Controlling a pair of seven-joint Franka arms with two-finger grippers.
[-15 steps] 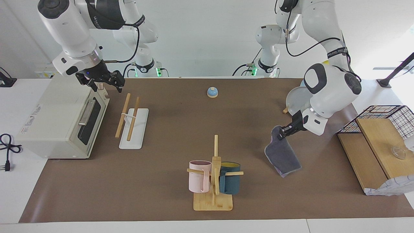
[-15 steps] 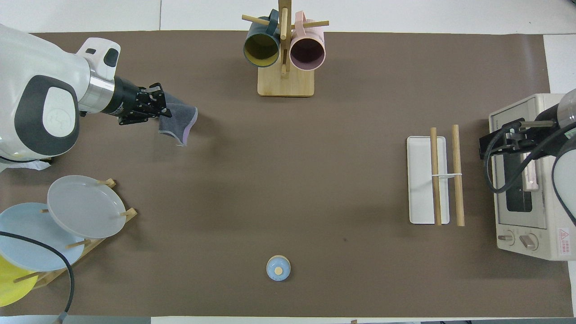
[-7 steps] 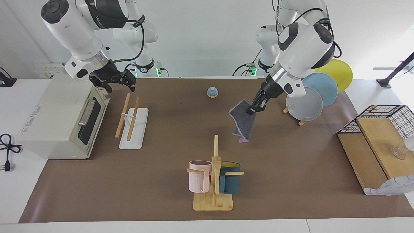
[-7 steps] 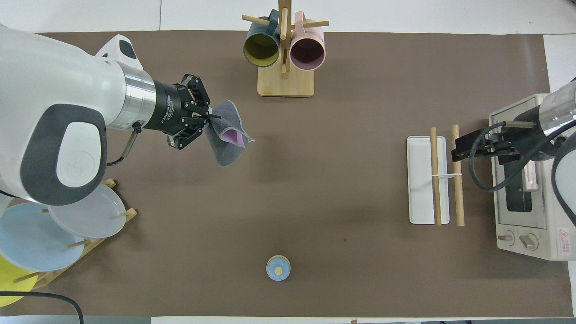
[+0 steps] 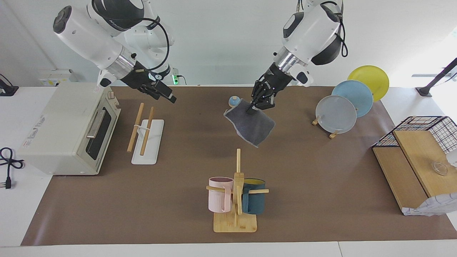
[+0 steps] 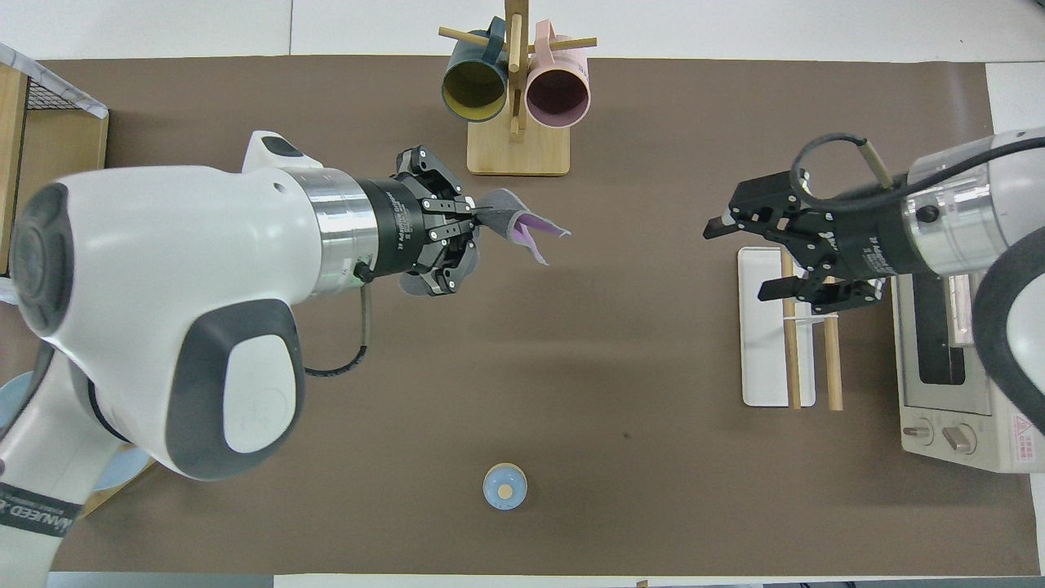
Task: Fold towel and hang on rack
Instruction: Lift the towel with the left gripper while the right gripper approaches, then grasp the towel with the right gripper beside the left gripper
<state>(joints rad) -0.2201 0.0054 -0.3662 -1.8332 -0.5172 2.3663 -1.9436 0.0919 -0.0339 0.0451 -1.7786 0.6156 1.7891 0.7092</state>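
Note:
My right gripper grabs the towel by its loose end with the purple fold [image 6: 519, 224] next, since my left gripper's fingers already cover part of the towel's upper edge.
The towel [image 5: 250, 127] hangs in the air over the middle of the table, dark grey face outward in the facing view. A purple fold of the towel [image 6: 531, 226] shows from overhead. My left gripper [image 5: 252, 109] is shut on its upper edge, and the same left gripper [image 6: 476, 217] points toward the right arm's end. The rack [image 5: 141, 125], two wooden rods on a white base [image 6: 762, 343], stands beside the oven. My right gripper [image 5: 167, 96] hovers open and holds nothing. From overhead the right gripper [image 6: 737, 263] covers the rack's end farther from the robots.
A toaster oven [image 5: 64, 132] sits at the right arm's end. A mug tree [image 5: 235, 192] with pink and blue cups stands farther from the robots than the towel. A small bell [image 6: 504, 487] lies near the robots. Plates on a stand [image 5: 335, 114] and a wire-and-wood crate [image 5: 417, 142] fill the left arm's end.
My left arm lifted the towel and carried it from its own end to over the table's middle. My right gripper swung from the oven to over the rack.

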